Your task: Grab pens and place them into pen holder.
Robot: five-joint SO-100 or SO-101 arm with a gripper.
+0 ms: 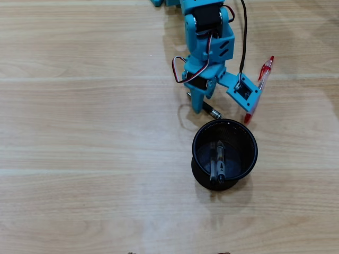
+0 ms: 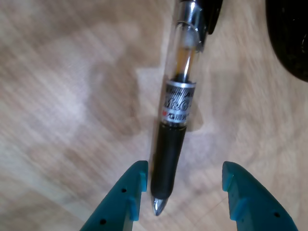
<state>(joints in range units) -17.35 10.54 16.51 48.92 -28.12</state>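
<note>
Next, the gripper grabs the pen by its black grip (image 1: 207, 108) to place the pen into the black mesh pen holder.
My gripper (image 2: 185, 195) is open and low over the table. A pen (image 2: 175, 110) with a clear barrel, black grip and silver tip lies on the wood between the two blue fingers (image 2: 126, 197), close to the left one. In the overhead view the gripper (image 1: 204, 100) covers only part of this pen; it shows on both sides of one finger. The black mesh pen holder (image 1: 194, 151) stands just below the gripper, with two pens (image 1: 217, 164) inside. A red-and-translucent pen (image 1: 259, 90) lies to the right of the arm.
The blue arm (image 1: 206, 32) reaches down from the top edge, with a black cable (image 1: 244, 37) beside it. The holder's dark wall (image 2: 291, 38) shows at the top right of the wrist view. The wooden table (image 1: 79, 132) extends to the left.
</note>
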